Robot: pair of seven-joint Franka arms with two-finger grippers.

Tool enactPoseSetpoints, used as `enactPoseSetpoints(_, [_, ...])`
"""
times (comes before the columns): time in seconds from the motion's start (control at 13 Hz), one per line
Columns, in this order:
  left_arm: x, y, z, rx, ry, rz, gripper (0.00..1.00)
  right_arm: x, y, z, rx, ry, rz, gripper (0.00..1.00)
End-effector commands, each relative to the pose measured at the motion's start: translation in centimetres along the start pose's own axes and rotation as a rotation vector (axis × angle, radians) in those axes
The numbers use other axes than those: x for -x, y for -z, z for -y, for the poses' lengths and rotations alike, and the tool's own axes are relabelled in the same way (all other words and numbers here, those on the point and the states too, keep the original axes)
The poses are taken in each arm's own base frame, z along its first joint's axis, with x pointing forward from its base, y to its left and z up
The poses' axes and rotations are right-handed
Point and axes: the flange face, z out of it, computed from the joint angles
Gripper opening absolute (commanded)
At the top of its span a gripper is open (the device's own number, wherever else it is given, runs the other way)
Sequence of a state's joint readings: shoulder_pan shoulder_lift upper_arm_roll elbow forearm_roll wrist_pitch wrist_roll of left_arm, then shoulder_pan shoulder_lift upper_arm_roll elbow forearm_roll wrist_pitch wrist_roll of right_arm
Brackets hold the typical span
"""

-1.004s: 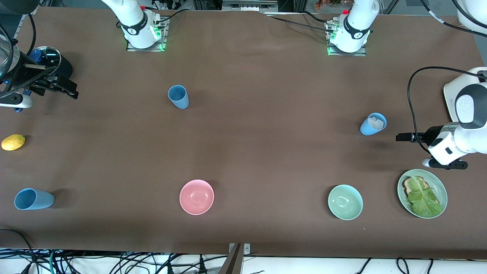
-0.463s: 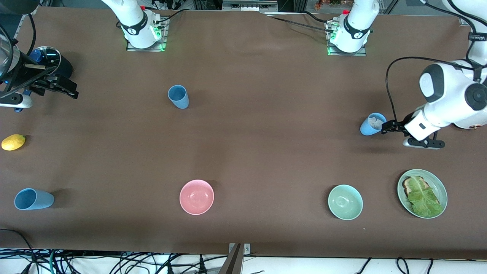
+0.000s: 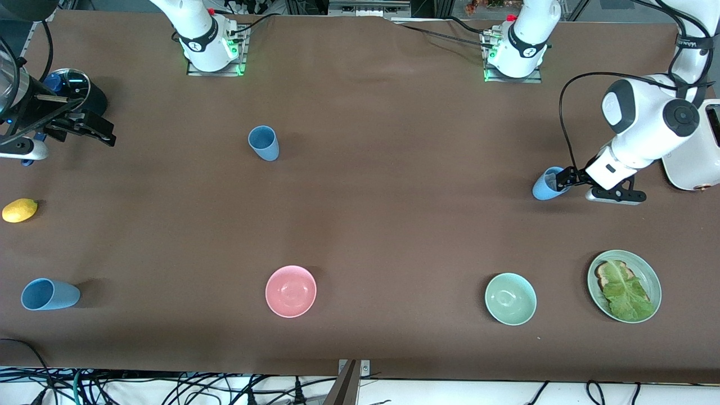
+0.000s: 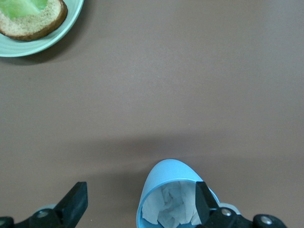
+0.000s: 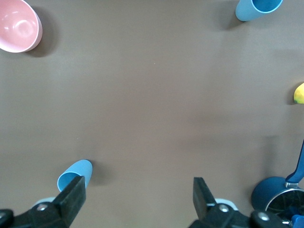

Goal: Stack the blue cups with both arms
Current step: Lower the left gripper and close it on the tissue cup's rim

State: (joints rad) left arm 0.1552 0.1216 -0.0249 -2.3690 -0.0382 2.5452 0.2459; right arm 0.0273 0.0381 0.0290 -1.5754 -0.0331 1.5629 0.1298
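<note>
The left gripper isn't ready to close yet: its fingertip is above the cup's rim point(image 3: 556, 169) and doesn't reach the paper inside. The left gripper should go lower first, then close on the cup.
Three light-blue cups stand on the brown table. One cup point(image 3: 544, 188), stuffed with white paper, is toward the left arm's end; it also shows in the left wrist view point(image 4: 168, 178). My left gripper point(image 3: 561, 180) point(image 4: 140, 202) is open at this cup's rim, with one finger point(image 4: 203, 205) over its mouth and the other outside the cup. A second cup point(image 3: 264, 143) point(image 5: 74, 174) stands mid-table. A third cup point(image 3: 49, 294) point(image 5: 259, 8) is near the front camera at the right arm's end. My right gripper point(image 3: 101, 134) point(image 5: 138, 192) is open and empty, waiting beside the navy pot point(image 3: 76, 93).
A pink bowl point(image 3: 291, 291) and a green bowl point(image 3: 510, 298) sit near the front camera. A green plate point(image 3: 652, 275) holds bread and lettuce. A lemon point(image 3: 19, 210) lies at the right arm's end. A white appliance point(image 3: 694, 160) stands at the left arm's end.
My left arm swung toward the paper-filled cup and its open gripper now reaches the cup's rim. The right arm and all cups have not moved.
</note>
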Motion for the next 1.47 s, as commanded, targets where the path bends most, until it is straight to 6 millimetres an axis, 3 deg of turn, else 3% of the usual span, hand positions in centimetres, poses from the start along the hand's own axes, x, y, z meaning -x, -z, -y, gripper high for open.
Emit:
enactPoseSetpoints(0.0, [1.9,0.3,0.1,-0.024,-0.065,-0.051,1.0,0.3,0.5,-0.3,-0.007,0.012,0.0,1.0])
enactPoseSetpoints(0.85, [3.4,-0.8,0.0,-0.048,-0.124,-0.111,1.0,0.3,0.5,-0.4,-0.007,0.01,0.0,1.0])
enactPoseSetpoints(1.39, [3.7,-2.9,0.2,-0.056,-0.12,-0.133,1.0,0.3,0.4,-0.4,-0.007,0.01,0.001,1.0])
